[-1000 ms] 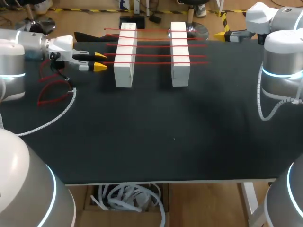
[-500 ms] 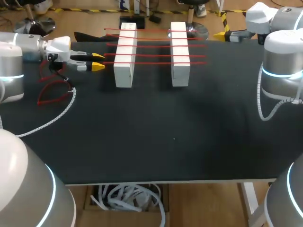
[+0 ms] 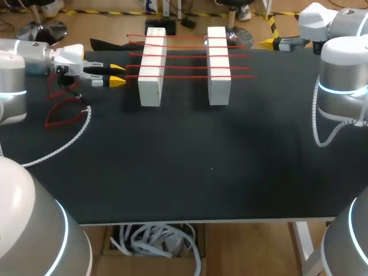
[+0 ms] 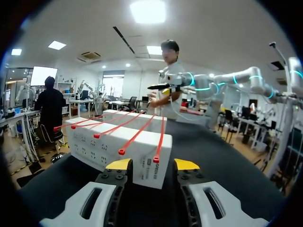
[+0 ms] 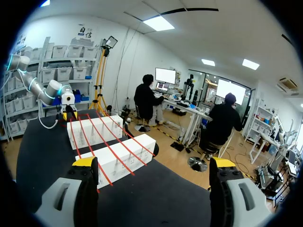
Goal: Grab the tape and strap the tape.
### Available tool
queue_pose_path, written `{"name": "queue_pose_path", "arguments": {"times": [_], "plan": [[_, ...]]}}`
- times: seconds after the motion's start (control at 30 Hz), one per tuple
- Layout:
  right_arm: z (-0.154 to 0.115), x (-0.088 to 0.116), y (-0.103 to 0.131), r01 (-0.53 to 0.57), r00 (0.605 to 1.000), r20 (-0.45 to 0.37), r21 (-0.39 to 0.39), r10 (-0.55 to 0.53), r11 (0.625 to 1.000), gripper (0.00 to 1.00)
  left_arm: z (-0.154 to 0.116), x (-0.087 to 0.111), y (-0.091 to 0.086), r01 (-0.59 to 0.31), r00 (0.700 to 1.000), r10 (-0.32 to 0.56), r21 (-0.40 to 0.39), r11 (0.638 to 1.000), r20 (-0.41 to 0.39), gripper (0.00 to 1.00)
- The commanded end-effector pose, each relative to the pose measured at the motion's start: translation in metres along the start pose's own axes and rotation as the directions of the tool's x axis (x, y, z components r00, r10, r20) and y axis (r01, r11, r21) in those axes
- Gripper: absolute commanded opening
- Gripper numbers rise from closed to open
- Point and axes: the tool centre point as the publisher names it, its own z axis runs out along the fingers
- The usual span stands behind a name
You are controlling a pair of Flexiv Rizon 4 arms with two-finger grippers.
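Observation:
My left gripper next needs to take hold of its square-headed end (image 4: 156,159), so that it can lift the red strap off the white blocks for strapping.
Two white blocks, one (image 3: 150,86) on the left and one (image 3: 218,86) on the right, stand side by side at the table's back. Several red straps (image 3: 184,68) lie across both. My left gripper (image 3: 118,75) hovers just left of the left block, open and holding nothing. In the left wrist view the near block (image 4: 142,156) with the strap ends (image 4: 137,135) stands just ahead of that gripper (image 4: 152,164). My right gripper (image 3: 269,41) stays at the back right edge. It (image 5: 153,163) is wide open and empty, with the blocks (image 5: 113,158) ahead.
Loose red straps (image 3: 60,112) lie on the black table (image 3: 201,161) at the left, beneath my left arm. A white coiled cable (image 3: 69,138) curves across the table beside them.
My left gripper has drawn back slightly to the left, away from the left block. The right arm, blocks and straps have not moved.

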Motion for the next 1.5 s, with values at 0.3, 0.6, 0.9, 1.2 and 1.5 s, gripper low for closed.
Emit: {"name": "queue_pose_path", "arguments": {"times": [0.3,0.6,0.9,1.2,1.5], "plan": [[0.0,0.0,0.0,0.0,1.0,-0.001,0.003,0.0,1.0,1.0,0.011,0.013,-0.004,-0.013,0.999,0.013,0.006,1.0,-0.042,0.36],[0.0,0.0,0.0,0.0,1.0,-0.001,0.003,0.0,1.0,1.0,0.013,0.01,-0.005,-0.01,0.999,0.01,0.01,1.0,-0.037,0.33],[0.0,0.0,0.0,0.0,1.0,-0.001,0.003,0.0,1.0,1.0,0.017,0.01,-0.005,-0.003,0.999,0.003,0.017,1.0,-0.038,0.22],[0.0,0.0,0.0,0.0,1.0,-0.001,0.003,0.0,1.0,1.0,0.017,0.01,-0.004,0.005,0.999,-0.005,0.015,1.0,-0.04,0.25],[0.0,0.0,0.0,0.0,1.0,-0.001,0.003,0.0,1.0,1.0,0.015,0.009,-0.002,0.01,0.999,-0.01,0.017,1.0,-0.04,0.25]]}}
